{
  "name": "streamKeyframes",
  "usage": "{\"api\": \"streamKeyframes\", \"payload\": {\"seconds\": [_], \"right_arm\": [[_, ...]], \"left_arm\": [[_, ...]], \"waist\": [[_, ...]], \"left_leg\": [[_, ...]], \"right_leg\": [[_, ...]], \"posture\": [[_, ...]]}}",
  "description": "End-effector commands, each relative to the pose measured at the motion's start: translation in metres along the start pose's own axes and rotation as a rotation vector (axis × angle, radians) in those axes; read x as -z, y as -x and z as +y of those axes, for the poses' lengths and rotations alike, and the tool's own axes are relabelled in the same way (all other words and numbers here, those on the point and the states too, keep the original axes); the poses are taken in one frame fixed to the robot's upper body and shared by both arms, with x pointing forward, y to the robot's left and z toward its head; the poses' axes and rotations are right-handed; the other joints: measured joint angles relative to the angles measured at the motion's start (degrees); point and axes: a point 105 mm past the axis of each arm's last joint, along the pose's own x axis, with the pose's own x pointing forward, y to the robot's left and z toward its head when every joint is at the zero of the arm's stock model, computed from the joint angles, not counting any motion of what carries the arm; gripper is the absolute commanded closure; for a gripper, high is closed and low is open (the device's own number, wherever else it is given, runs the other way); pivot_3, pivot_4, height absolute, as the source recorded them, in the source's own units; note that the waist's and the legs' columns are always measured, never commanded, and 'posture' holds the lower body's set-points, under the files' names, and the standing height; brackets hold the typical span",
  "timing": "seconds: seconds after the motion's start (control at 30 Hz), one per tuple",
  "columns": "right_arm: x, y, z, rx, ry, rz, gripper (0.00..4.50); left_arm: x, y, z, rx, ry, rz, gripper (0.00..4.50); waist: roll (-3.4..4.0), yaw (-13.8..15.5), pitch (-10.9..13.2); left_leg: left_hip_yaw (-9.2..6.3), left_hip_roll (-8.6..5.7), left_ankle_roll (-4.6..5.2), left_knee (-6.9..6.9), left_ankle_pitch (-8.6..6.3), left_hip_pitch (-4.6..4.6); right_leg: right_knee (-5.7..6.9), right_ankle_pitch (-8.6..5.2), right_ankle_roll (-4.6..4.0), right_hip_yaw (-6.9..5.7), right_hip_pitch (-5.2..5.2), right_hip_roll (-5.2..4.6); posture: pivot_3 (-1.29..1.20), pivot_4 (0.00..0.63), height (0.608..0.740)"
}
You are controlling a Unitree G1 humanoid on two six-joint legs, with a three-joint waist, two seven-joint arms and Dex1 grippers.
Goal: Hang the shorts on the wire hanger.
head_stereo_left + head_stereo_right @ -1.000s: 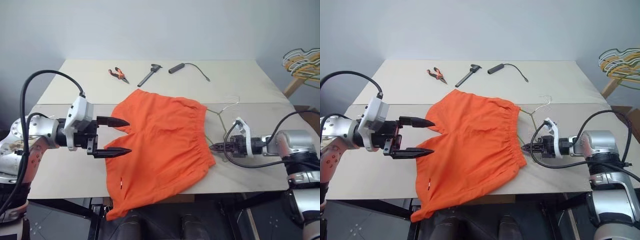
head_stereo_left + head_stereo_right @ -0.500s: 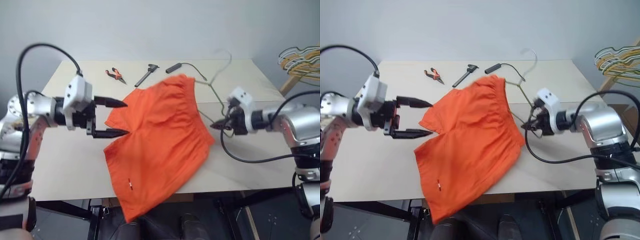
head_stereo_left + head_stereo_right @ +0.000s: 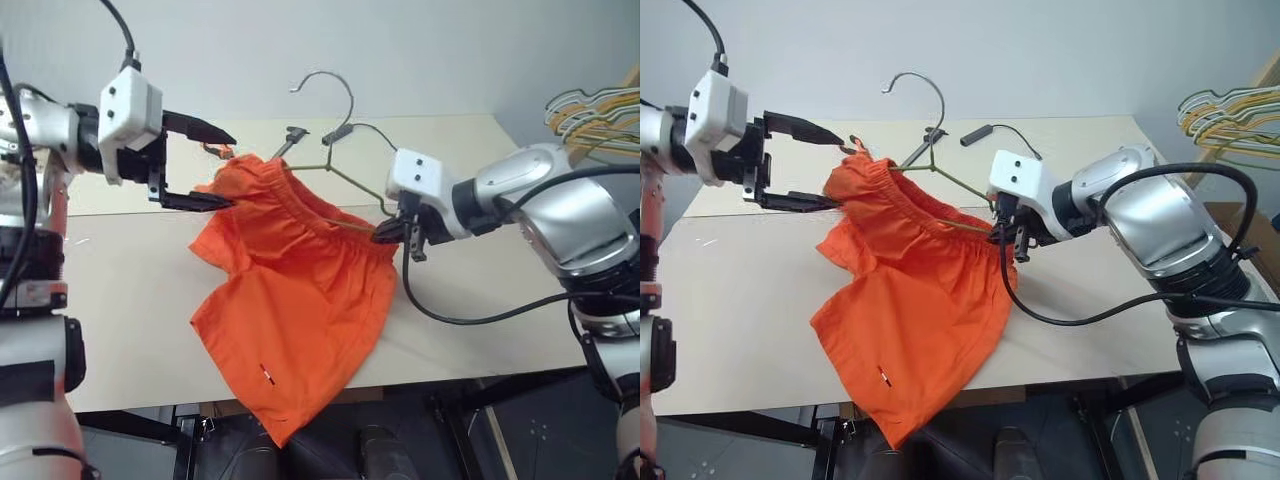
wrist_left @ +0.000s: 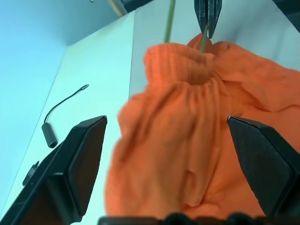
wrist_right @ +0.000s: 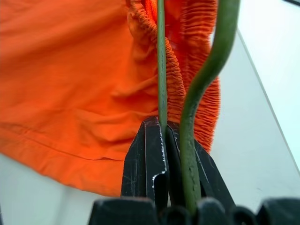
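Observation:
My left gripper is to grab the bunched side fabric (image 3: 240,184) beside the waistband next. Then it can hang the shorts (image 3: 300,300) on the wire hanger.
The orange shorts (image 3: 300,300) hang off the table by their gathered waistband, which is threaded on the thin wire hanger (image 3: 351,97); one leg droops past the table's front edge. My right gripper (image 3: 383,236) is shut on the hanger's lower wire at the waistband's right end, and the right wrist view shows its fingertips (image 5: 150,140) pinching that wire. My left gripper (image 3: 228,172) is open at the waistband's left end. In the left wrist view the bunched fabric (image 4: 187,140) lies ahead between the wide-apart fingers (image 4: 70,159). Whether they touch it I cannot tell.
At the table's far side lie a dark metal tool (image 3: 293,135) and a black handle with a thin cable (image 3: 336,132); red-handled pliers are mostly hidden behind my left gripper. A bunch of coloured hangers (image 3: 595,105) stands at the right. The pale table (image 3: 120,300) has room on the left.
My right gripper has lifted the hanger and shorts off the table and carried them left. My left gripper has risen, still open, to the waistband's left end.

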Motion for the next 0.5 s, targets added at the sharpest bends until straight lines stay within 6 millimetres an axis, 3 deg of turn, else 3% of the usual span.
{"api": "streamKeyframes", "payload": {"seconds": [0.03, 0.4, 0.5], "right_arm": [[-0.017, 0.005, -0.003, 0.012, 0.079, -0.028, 4.5], [-0.02, 0.0, 0.001, -0.021, 0.088, -0.021, 4.5], [-0.02, 0.0, 0.001, -0.022, 0.084, -0.02, 4.5]], "left_arm": [[0.005, -0.011, 0.001, 0.067, -0.039, 0.053, 0.03], [0.035, -0.042, -0.008, 0.222, -0.066, 0.195, 0.03], [0.035, -0.046, -0.01, 0.233, -0.061, 0.177, 0.59]], "waist": [[0.01, 0.0, 0.0], [0.0, -0.1, 0.0], [0.0, -0.2, 0.0]], "left_leg": [[0.0, 0.0, 0.0, 0.0, 0.0, 0.0], [0.01, 0.02, 0.02, 0.09, -0.01, -0.1], [0.0, 0.03, 0.02, 0.13, -0.01, -0.16]], "right_leg": [[0.02, 0.0, 0.0, 0.0, -0.01, 0.0], [0.09, 0.0, 0.0, 0.02, -0.13, 0.0], [0.1, 0.0, 0.0, 0.0, -0.15, 0.0]], "posture": [[-0.06, 0.021, 0.74], [-0.08, 0.022, 0.74], [-0.09, 0.024, 0.74]]}}
